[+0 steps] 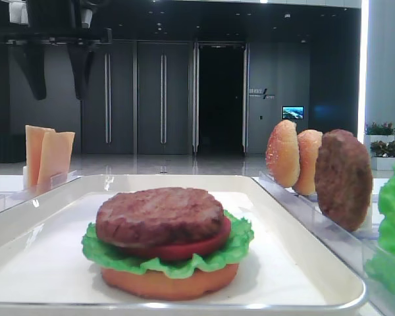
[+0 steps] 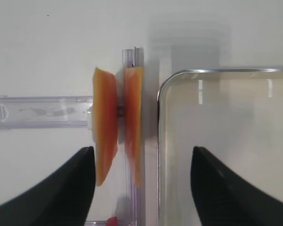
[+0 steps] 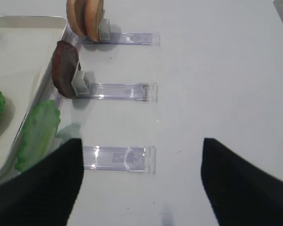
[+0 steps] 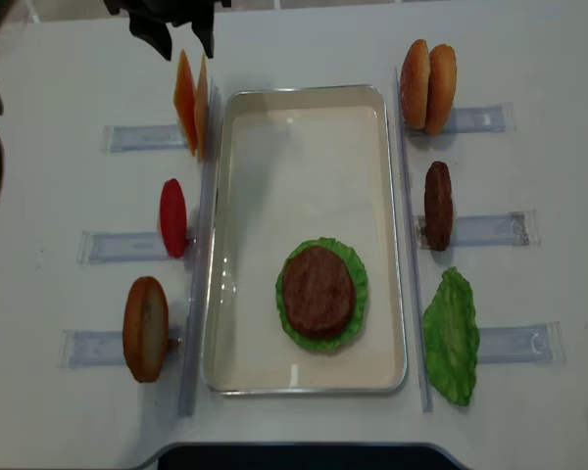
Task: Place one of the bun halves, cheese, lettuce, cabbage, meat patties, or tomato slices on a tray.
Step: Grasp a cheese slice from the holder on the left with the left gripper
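Observation:
I will next pick up the thin pale orange cheese slice by its upper edge with my left gripper, as the clear rack hems in its lower edge.
Two cheese slices [image 2: 105, 125] stand on edge in a clear rack just left of the white tray [image 2: 179, 74]. My left gripper [image 2: 141, 188] hangs open above them, apart from them, with both slices showing between its fingers. From overhead the left gripper [image 4: 181, 39] is beyond the cheese [image 4: 191, 103] at the tray's [image 4: 304, 91] far left corner. On the tray lies a stack of bun half [image 1: 164, 284], lettuce [image 1: 105, 253], tomato slice [image 1: 204, 247] and meat patty [image 1: 159, 214]. My right gripper [image 3: 140, 155] is open near the rack that holds the lettuce leaf, holding nothing.
Left of the tray, racks hold a tomato slice [image 4: 172, 217] and a bun half [image 4: 145, 328]. Right of it stand two bun halves [image 4: 427, 86], a meat patty [image 4: 437, 206] and a lettuce leaf [image 4: 452, 336]. Clear racks [image 4: 490, 230] jut outward on both sides.

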Motion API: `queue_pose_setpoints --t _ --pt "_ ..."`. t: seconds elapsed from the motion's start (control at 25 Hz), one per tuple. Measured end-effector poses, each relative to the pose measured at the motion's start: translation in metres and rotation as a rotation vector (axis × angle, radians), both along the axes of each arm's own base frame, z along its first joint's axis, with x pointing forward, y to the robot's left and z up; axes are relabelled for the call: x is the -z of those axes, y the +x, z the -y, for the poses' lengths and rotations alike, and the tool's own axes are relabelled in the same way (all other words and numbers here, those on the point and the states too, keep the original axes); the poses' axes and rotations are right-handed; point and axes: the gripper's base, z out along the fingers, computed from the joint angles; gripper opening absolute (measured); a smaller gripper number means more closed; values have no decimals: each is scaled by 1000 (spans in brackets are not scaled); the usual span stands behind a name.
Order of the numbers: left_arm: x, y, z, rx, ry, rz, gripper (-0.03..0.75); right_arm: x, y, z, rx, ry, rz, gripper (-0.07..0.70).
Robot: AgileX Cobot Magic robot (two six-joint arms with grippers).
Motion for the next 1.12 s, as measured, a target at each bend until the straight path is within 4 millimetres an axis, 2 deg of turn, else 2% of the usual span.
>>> queue_pose_setpoints --t 0.2,0.44,0.72,1.12 --pt "3 0 4 -3 0 -4 484 0 0 0 0 0 0 524" --pt "22 6 6 -6 14 -44 484 0 0 0 0 0 0 524" --pt "37 10 7 -10 22 -74 484 0 0 0 0 0 0 524" --pt "41 12 8 -18 18 -68 484 0 0 0 0 0 0 524"
